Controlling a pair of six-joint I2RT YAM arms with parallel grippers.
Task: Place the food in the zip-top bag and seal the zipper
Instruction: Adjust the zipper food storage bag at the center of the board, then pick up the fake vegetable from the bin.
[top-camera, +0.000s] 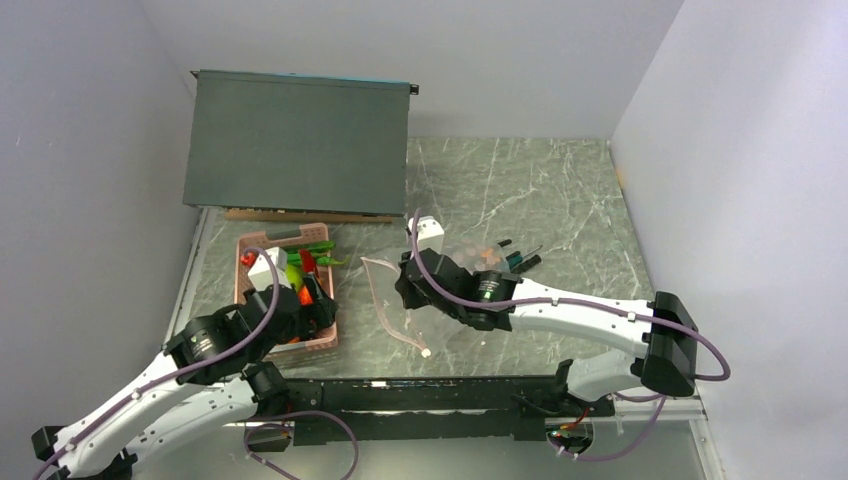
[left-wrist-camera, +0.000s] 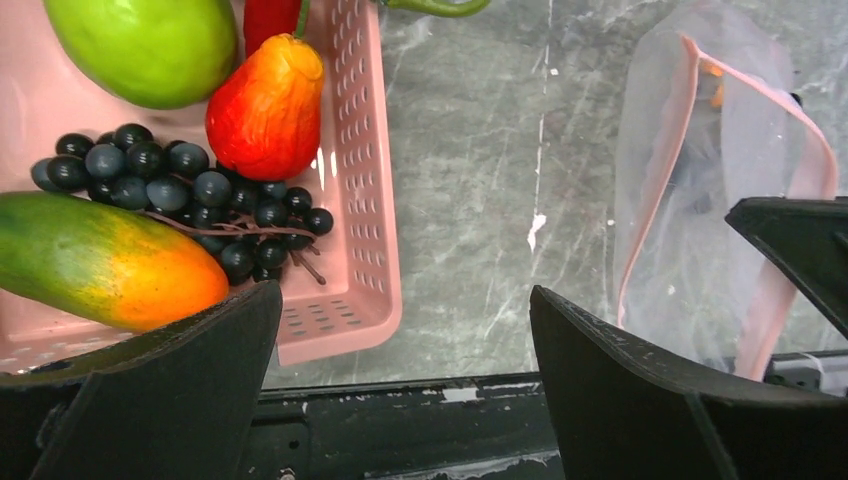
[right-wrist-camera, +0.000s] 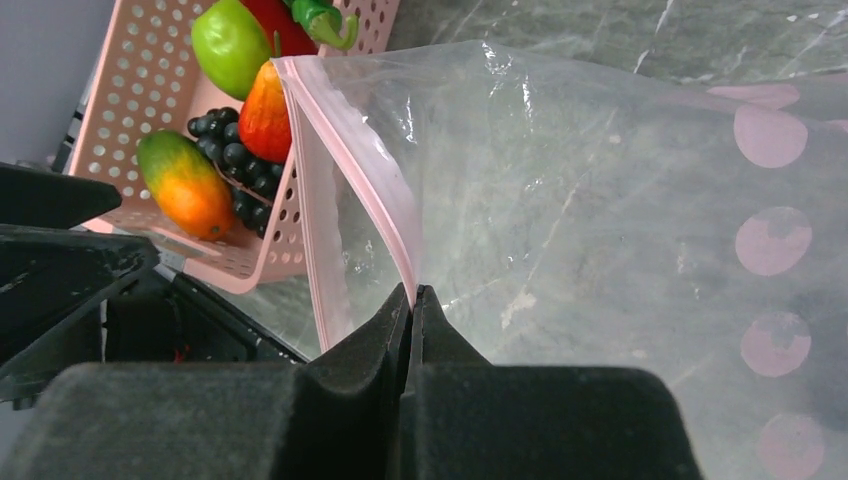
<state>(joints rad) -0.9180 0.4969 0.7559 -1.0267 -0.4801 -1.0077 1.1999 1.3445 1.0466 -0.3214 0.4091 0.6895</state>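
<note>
The red chili (left-wrist-camera: 268, 15) should be grabbed near one end by my left gripper next. Its body will then point ahead to go into the zip-top bag's opening.
The food lies in the pink basket (left-wrist-camera: 360, 200): green apple (left-wrist-camera: 150, 45), red-orange fruit (left-wrist-camera: 265, 110), green-orange mango (left-wrist-camera: 100, 262), dark grape bunch (left-wrist-camera: 180, 190), red chili (left-wrist-camera: 268, 15) and a green pod (left-wrist-camera: 435, 6). The clear zip-top bag (right-wrist-camera: 600, 200) lies right of the basket with its mouth held open toward it. My right gripper (right-wrist-camera: 413, 295) is shut on the pink zipper (right-wrist-camera: 360, 170) at the upper lip. My left gripper (left-wrist-camera: 405, 330) is open and empty, above the basket's right side.
A large grey box (top-camera: 295, 150) stands at the back left, behind the basket (top-camera: 250, 245). Pliers and other tools (top-camera: 510, 258) lie behind the bag, and a white object (top-camera: 428, 235) sits near my right wrist. A black rail (left-wrist-camera: 420, 420) runs along the front edge.
</note>
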